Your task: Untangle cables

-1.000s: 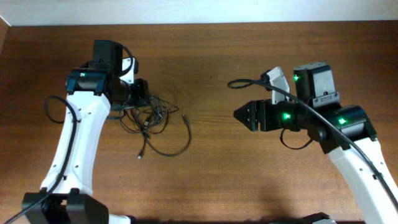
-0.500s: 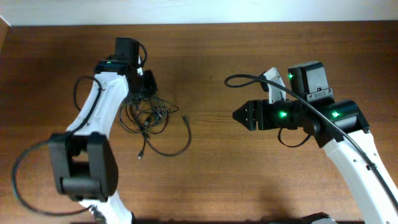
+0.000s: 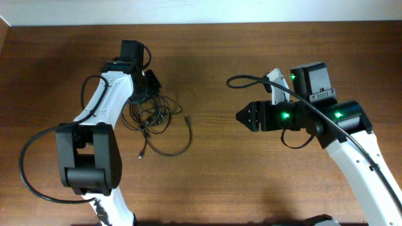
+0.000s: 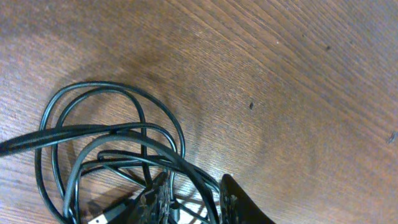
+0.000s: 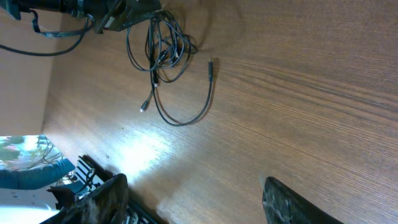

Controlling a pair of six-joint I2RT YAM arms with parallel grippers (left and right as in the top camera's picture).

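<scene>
My right gripper grabs a single piece of the cables behind a plug end next, so the cables' loops stay free to untangle.
The cables (image 3: 154, 119) are thin black cords tangled in loose loops left of the table's middle. One long loop trails toward the front right, with small plug ends at the front and on the right. My left gripper (image 3: 151, 86) is at the tangle's far edge. In the left wrist view its jaws (image 4: 194, 200) are nearly closed, with several strands of the cables (image 4: 112, 134) between them. My right gripper (image 3: 242, 116) is open and empty, well to the right of the tangle. Its wide-apart fingers (image 5: 193, 199) point toward the cables (image 5: 165, 50).
The brown wooden table (image 3: 213, 176) ends at a pale wall at the back. A thick black arm cable (image 3: 248, 80) arches above the right arm. The right wrist view shows the table's front edge (image 5: 68, 155) with equipment beyond it.
My left arm has swung round and its gripper has shifted slightly toward the far side of the tangle. The tangle's left strands have drawn in a little. The right arm has barely moved.
</scene>
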